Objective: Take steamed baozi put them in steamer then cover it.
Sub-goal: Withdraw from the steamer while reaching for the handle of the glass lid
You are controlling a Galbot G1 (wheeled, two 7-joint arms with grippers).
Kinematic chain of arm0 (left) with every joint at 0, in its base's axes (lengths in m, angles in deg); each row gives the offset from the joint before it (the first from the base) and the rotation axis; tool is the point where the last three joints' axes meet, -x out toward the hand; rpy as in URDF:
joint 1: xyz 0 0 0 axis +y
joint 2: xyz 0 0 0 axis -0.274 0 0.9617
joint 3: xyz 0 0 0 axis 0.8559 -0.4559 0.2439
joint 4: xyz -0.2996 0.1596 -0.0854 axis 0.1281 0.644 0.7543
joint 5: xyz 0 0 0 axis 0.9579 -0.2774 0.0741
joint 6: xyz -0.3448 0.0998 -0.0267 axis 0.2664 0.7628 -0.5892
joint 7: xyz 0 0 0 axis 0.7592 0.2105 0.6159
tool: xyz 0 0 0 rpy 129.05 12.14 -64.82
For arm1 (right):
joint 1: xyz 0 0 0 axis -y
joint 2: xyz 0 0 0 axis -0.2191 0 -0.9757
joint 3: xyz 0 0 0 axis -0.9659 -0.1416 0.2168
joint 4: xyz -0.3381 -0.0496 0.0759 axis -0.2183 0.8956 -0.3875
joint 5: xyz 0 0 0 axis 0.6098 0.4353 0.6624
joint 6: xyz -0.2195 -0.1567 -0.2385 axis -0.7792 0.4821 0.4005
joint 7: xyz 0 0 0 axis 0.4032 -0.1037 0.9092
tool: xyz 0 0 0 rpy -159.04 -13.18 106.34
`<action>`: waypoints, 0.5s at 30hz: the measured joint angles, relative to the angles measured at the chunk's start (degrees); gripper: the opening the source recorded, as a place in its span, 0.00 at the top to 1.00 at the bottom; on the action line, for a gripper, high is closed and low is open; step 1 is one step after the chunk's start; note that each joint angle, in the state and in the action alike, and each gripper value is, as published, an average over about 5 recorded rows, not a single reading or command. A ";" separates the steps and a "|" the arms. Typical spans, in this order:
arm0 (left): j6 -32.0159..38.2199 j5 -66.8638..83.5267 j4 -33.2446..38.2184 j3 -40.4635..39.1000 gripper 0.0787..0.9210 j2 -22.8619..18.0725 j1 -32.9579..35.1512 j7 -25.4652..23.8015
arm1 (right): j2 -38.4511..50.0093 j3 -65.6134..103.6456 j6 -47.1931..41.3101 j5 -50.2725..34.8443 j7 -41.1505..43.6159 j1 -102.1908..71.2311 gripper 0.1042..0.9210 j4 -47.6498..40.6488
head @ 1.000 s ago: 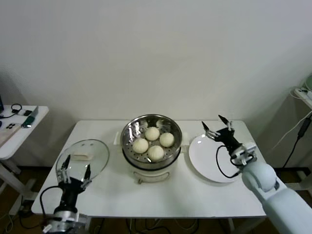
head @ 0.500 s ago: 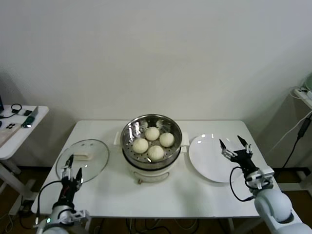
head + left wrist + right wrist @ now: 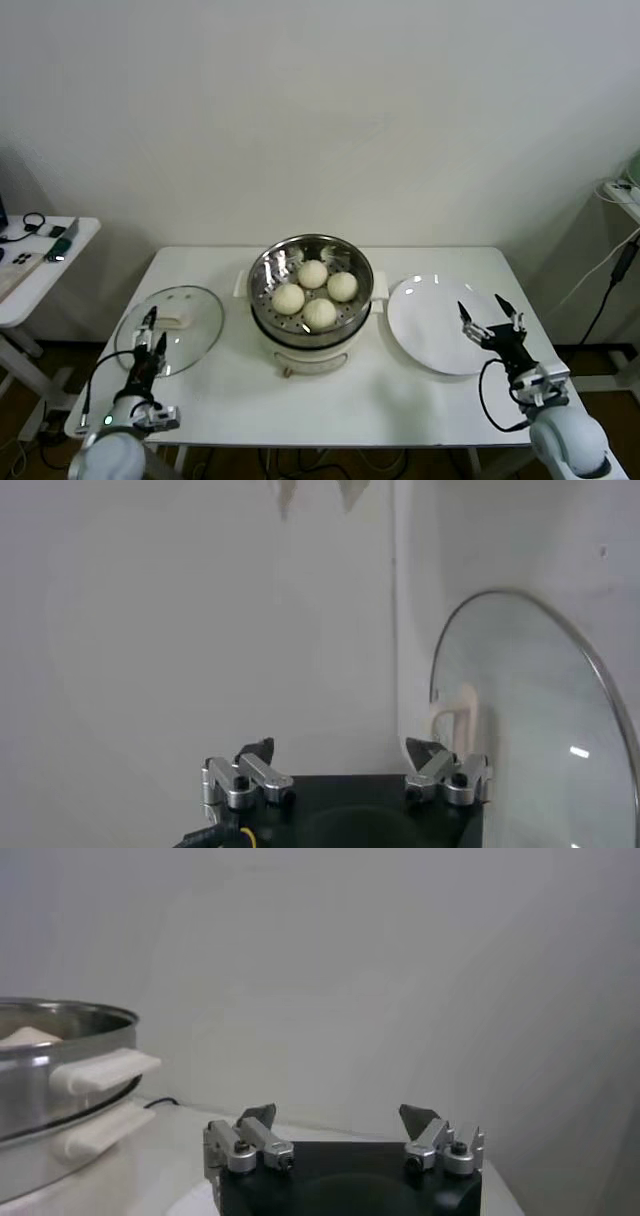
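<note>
The left gripper grabs the glass cover by its cream handle [image 3: 174, 322] next, to cover the steamer of baozi [image 3: 312, 290].
Several cream-white baozi [image 3: 312, 292] lie in the steel steamer [image 3: 262, 268] on its cream pot base at the table's middle. The steamer's rim and handle show in the right wrist view [image 3: 60, 1063]. The glass cover [image 3: 200, 310] with its cream handle lies flat on the table at the left; it shows in the left wrist view [image 3: 530, 710]. My left gripper [image 3: 152, 333] is open and empty at the cover's near edge. My right gripper [image 3: 492, 317] is open and empty over the near right edge of the white plate [image 3: 430, 320].
A side table [image 3: 30, 260] with small items stands at the far left. A cable [image 3: 610, 275] hangs at the far right. The white table [image 3: 400, 400] has bare surface in front of the steamer.
My right gripper has drawn back from over the plate to the plate's near right edge. My left gripper has moved a little forward toward the cover's edge.
</note>
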 measured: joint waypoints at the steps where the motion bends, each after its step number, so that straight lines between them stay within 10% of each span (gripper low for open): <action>1: 0.47 -0.13 -1.23 -0.01 0.12 0.02 -0.89 0.13 | -0.07 0.14 0.06 0.18 0.11 -0.17 0.12 -0.06; 15: 5.30 -1.45 -16.17 -0.83 0.12 0.16 -11.37 1.90 | -1.40 1.38 1.09 2.64 1.37 -1.69 0.12 -0.79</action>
